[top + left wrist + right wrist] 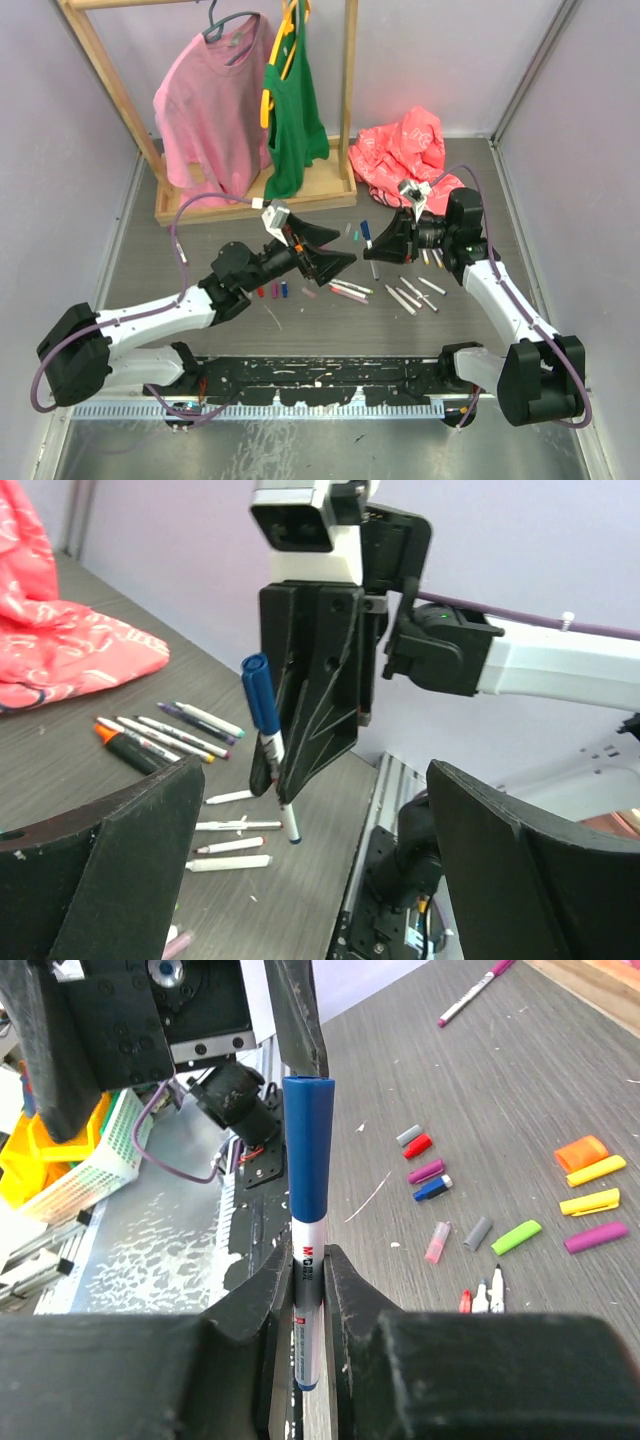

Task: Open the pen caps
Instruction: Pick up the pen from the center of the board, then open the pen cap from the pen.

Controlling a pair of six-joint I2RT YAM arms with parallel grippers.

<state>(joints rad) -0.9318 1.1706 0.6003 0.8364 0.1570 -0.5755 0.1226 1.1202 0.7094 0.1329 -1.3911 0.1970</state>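
Observation:
The left gripper should next pull the pen's blue cap (365, 231) open, so it should grab the pen there. The right gripper holds the pen's white body (390, 242).
My right gripper (308, 1260) is shut on the white barrel of a pen (308, 1305) and holds it roughly upright. The pen's blue cap (308, 1150) sits on its top end. In the left wrist view the same capped pen (265, 705) hangs in the right gripper (275, 785) just beyond my left fingers (110, 860). My left gripper (347, 247) stands wide open with nothing between its jaws, facing the blue cap (365, 231). Several loose pen caps (430, 1172) lie on the table. More pens (170, 730) lie flat there.
A wooden rack (250, 200) with a pink shirt (205, 115) and a green top (295, 120) stands at the back. A red plastic bag (405, 150) lies to its right. Uncapped pens (412, 293) lie below the right gripper, and a black rail (320, 375) runs along the near edge.

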